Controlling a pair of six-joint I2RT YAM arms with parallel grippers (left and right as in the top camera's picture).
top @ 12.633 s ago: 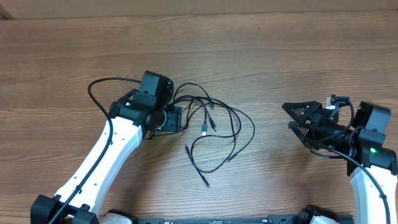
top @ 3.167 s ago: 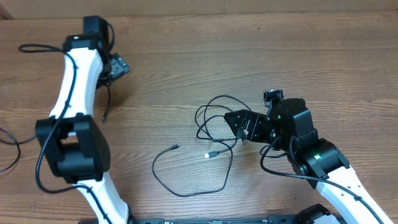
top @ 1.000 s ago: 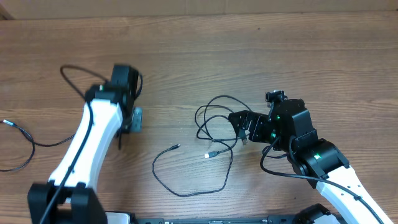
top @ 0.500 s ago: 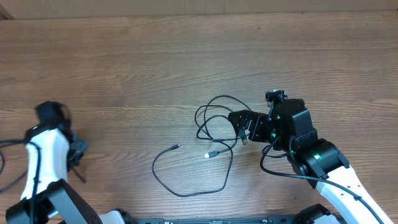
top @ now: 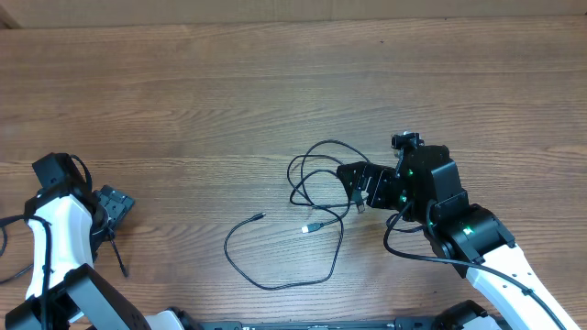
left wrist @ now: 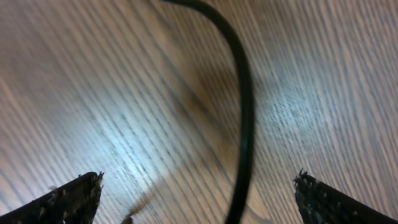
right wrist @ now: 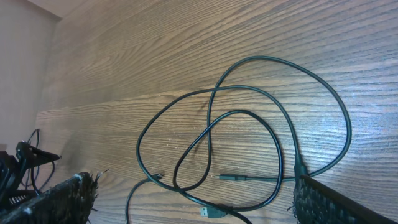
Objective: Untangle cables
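Note:
My left gripper should grab the tangle's black cable by its back loop [top: 328, 141] next. The tangle's ends then stay free to slide out and untangle.
A tangle of thin black cables [top: 316, 179] lies at the table's middle, with one wide loop [top: 275, 266] trailing toward the front. A silvery USB plug [top: 314, 225] and a small plug end [top: 260, 217] lie free. My right gripper [top: 352, 188] is open just right of the tangle. In its wrist view the loops [right wrist: 242, 118], the USB plug [right wrist: 214, 213] and a small plug [right wrist: 227, 177] lie between its spread fingers [right wrist: 199, 196]. My left gripper [top: 115, 203] is at the far left. Its fingers [left wrist: 199, 190] are open, with one blurred black cable [left wrist: 244, 118] between them, also seen in the overhead view [top: 116, 252].
The wooden table [top: 275, 82] stretches bare toward the back edge. The left arm's thicker black wires [top: 11, 225] curl at the table's left edge. The right arm's body [top: 459, 229] fills the front right.
My left arm has swung from the tangle down to the far left front, and one cable now lies apart from the tangle. The right gripper has moved left to the tangle.

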